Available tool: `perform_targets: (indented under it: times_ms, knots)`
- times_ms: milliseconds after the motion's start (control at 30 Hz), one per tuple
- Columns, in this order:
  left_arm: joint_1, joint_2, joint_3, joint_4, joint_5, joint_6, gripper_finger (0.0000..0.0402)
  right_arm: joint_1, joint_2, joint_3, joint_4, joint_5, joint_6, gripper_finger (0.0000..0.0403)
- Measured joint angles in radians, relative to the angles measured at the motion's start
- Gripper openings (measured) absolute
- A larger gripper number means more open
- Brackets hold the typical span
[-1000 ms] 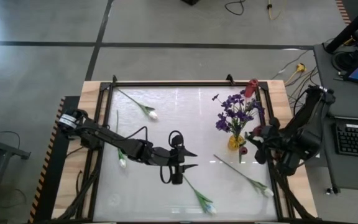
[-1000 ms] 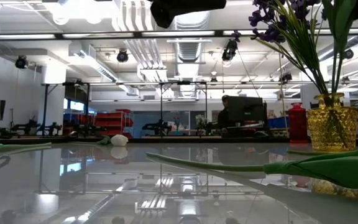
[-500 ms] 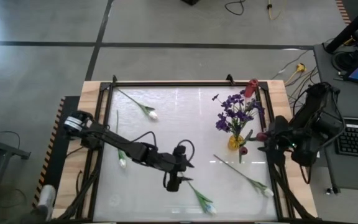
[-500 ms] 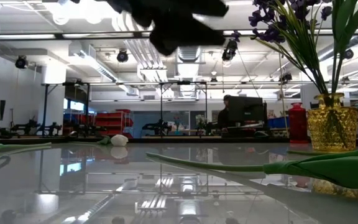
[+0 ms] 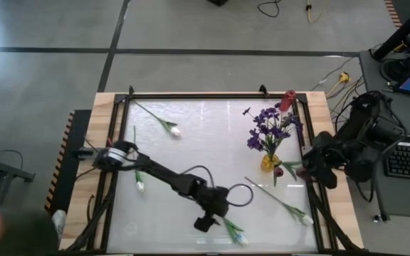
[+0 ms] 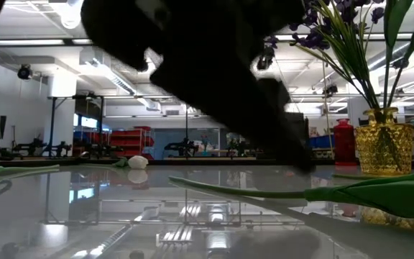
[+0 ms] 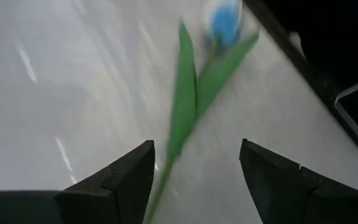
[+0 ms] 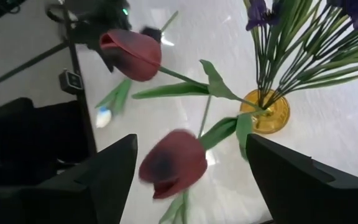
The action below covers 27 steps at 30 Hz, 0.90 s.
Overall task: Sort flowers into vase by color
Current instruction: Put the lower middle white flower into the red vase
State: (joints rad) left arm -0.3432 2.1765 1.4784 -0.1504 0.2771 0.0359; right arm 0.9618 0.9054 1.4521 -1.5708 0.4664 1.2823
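My left gripper reaches the white tulip next and pinches it by its stem where the leaves join (image 7: 174,155) to sort it by color.
A white tulip (image 5: 232,232) lies flat on the table near its front edge. My left gripper (image 7: 197,146) hangs open just above its green stem (image 7: 180,118), one finger on either side, slanting down; I see no touch. A yellow vase (image 5: 267,163) holds purple sprays (image 5: 270,128) and red tulips (image 8: 132,53). My right gripper (image 8: 191,149) is open and raised to the right of the vase, with a red bud (image 8: 173,163) in front of it that leans out of the vase on its stem.
Three more white tulips lie on the table: at the far left (image 5: 168,128), at the left (image 5: 139,183) and at the near right (image 5: 301,217). A black frame (image 5: 191,94) borders the table. A keyboard (image 5: 408,156) sits beyond the right edge.
My left gripper has dropped and swung toward the near edge and the white tulip there, tipping from level to slanting down. My right gripper has risen and drawn back from the vase toward the table's right edge.
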Motion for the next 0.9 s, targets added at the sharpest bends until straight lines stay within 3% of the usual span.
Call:
perform_targets:
  times_ms: [167,333,667,900]
  knots:
    - [0.012,0.092,0.106,-0.053,0.082,0.017,0.0211,0.000,0.000,0.010,0.000,0.007,0.000,0.0286]
    - [0.023,0.125,0.143,-0.056,0.073,0.037,0.0189,0.000,0.012,0.002,-0.001,0.031,-0.003,0.0288]
    - [0.002,0.123,0.134,-0.103,-0.145,0.155,0.0100,0.000,0.048,0.001,0.000,0.033,-0.027,0.0282]
    - [-0.001,0.118,0.135,-0.107,-0.163,0.107,0.0007,0.000,0.053,0.001,0.000,0.033,-0.027,0.0283]
